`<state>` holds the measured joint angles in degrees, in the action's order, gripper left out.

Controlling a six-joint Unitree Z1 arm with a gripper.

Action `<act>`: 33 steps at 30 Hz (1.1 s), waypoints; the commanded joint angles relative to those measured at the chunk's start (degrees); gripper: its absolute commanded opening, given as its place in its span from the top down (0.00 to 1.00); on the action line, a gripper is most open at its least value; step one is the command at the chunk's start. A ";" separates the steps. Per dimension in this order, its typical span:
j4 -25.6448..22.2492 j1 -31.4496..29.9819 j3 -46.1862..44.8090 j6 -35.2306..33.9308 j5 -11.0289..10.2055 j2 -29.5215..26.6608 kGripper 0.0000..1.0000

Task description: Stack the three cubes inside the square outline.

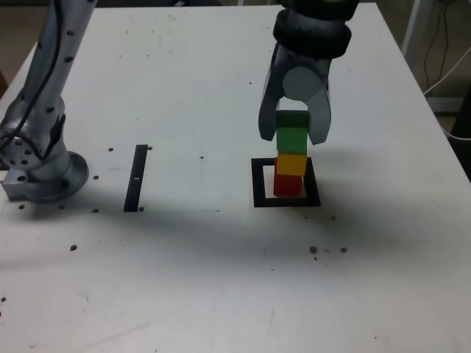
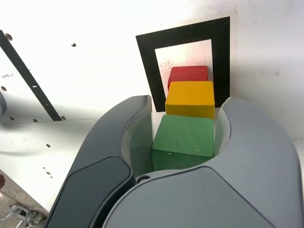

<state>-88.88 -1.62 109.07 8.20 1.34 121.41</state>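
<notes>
My gripper releases the green cube now, since the green cube's bottom [image 1: 292,151] meets the yellow cube's top [image 1: 292,156] in the exterior view and the cube would stand.
Inside the square outline [image 1: 260,201] [image 2: 145,66] stand the three cubes in one column. The red cube [image 1: 288,184] [image 2: 188,74] is on the table, the yellow cube [image 1: 291,163] [image 2: 190,98] sits on it, and the green cube [image 1: 292,138] [image 2: 184,141] is on top. The green one's underside meets the yellow one's top. My gripper [image 1: 293,134] [image 2: 186,114] comes down from above and is shut on the green cube, one grey finger on each side. The stack stands roughly in the middle of the outline in the exterior view.
A straight black strip [image 1: 135,178] [image 2: 28,78] lies to the exterior view's left of the outline. The arm's grey base [image 1: 40,169] stands at the table's left edge. Small dark specks dot the white table [image 1: 221,279]. Cables hang beyond the far right corner.
</notes>
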 commanded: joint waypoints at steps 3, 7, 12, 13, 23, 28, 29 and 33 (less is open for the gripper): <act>0.11 -0.13 -0.56 0.31 -0.45 0.23 0.36; 0.43 -0.13 -1.47 0.67 -0.55 0.22 0.15; 0.90 -0.13 -2.39 0.68 -0.55 0.13 0.14; 0.97 -0.13 -2.50 0.68 -0.54 0.09 0.14; 1.10 -0.13 -2.68 0.68 -1.31 -2.19 0.05; 0.65 -0.13 -3.04 0.67 -2.25 -4.90 0.01; 0.52 -0.13 -3.20 0.67 -2.43 -5.53 0.01; 0.11 -0.13 -4.45 0.63 -2.85 -7.93 0.01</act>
<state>-88.38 -1.63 105.29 8.82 -1.34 114.89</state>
